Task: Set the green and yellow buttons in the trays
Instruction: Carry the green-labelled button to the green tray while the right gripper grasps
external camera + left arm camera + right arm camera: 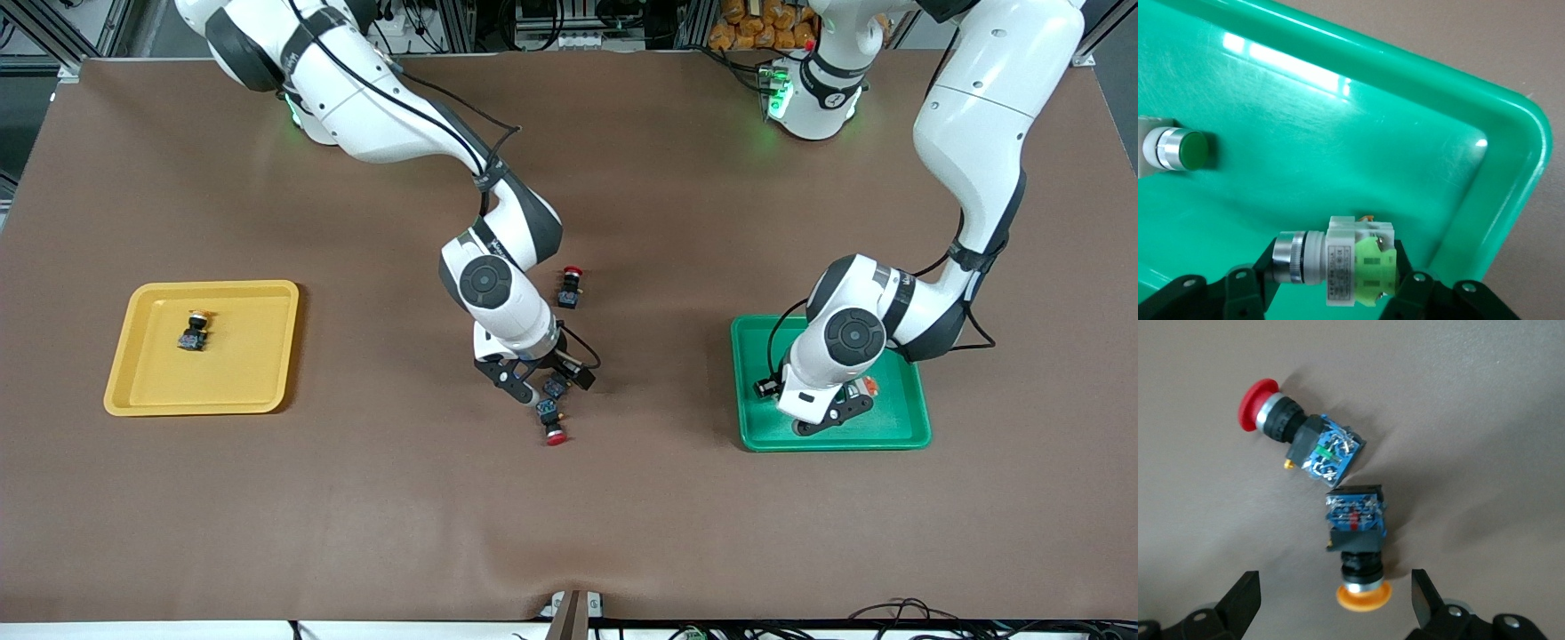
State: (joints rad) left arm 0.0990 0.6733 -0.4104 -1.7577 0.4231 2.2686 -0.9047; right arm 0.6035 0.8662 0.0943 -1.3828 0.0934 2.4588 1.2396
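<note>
My right gripper should next grab the yellow button by its black neck behind the yellow-orange cap [1361,567] to put the button in the yellow tray.
The green tray [836,442] lies toward the left arm's end. My left gripper [831,416] is low inside it [1338,133], shut on a pale silver-grey button with a green end [1338,263]. A second silver-grey button with a green cap [1178,148] lies on the tray floor beside it. The yellow tray [133,373] at the right arm's end holds one black button with a yellow-orange cap [194,331]. My right gripper [553,384] is open at mid-table. Its fingers [1245,597] straddle the cap of another black yellow-orange button [1358,553].
A red-capped black switch [553,425] lies touching the yellow-orange button's body [1291,433], nearer the front camera. A second red-capped switch [570,286] lies farther from the camera, beside the right arm's wrist. Brown mat covers the table [356,498].
</note>
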